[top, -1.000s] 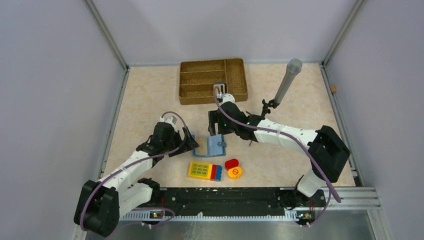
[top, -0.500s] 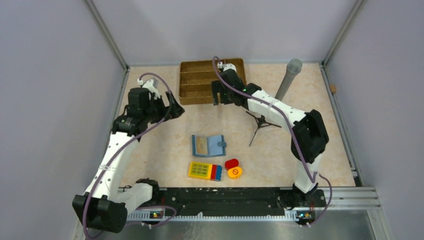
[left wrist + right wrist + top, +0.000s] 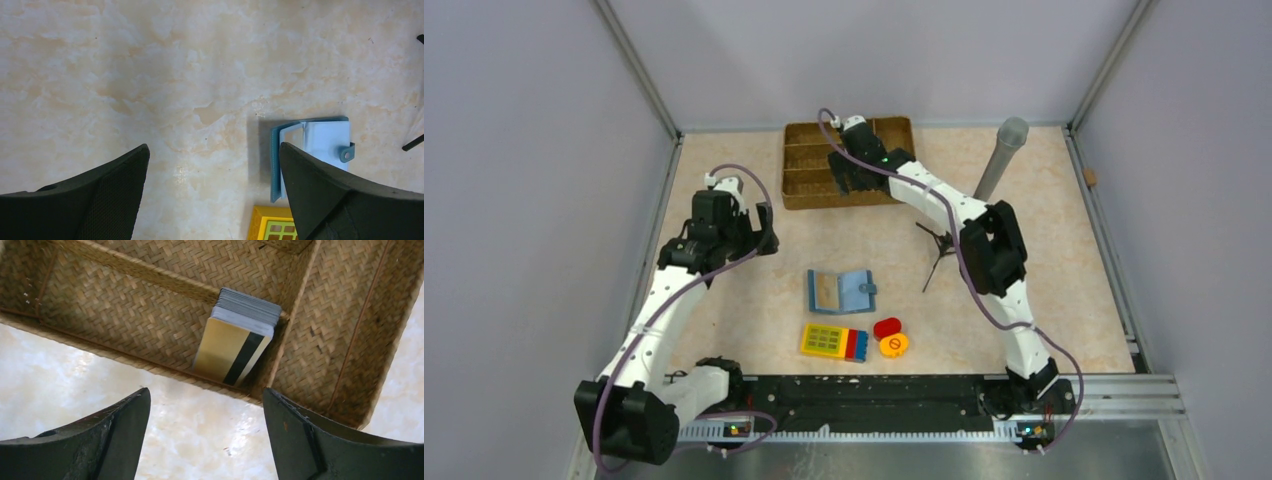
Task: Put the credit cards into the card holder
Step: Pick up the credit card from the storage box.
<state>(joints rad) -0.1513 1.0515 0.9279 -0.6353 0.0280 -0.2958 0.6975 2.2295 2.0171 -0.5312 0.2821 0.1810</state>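
Observation:
Next, my right gripper grabs the tan credit card by its black-striped edge (image 3: 254,359) and lifts it out of the storage box.
The teal-blue card holder (image 3: 840,291) lies open on the table, with a tan card in its left pocket. It also shows in the left wrist view (image 3: 320,142). A stack of credit cards (image 3: 240,335) stands in a compartment of the wicker tray (image 3: 125,265), its top card tan-gold with a black stripe. My right gripper (image 3: 205,392) is open and empty just in front of the tray's near wall, and hangs over the tray in the top view (image 3: 846,186), where it hides the stack. My left gripper (image 3: 762,232) is open and empty, left of and behind the card holder.
The wicker tray (image 3: 809,135) sits at the back centre. A yellow keypad block (image 3: 834,342) and two small red and orange pieces (image 3: 889,336) lie in front of the card holder. A grey cylinder (image 3: 999,160) and a black tripod stand (image 3: 939,250) are to the right.
Both grippers have left the card holder. The left arm drew back to the left. The right arm swung back to the wicker tray. The card holder stays open on the table.

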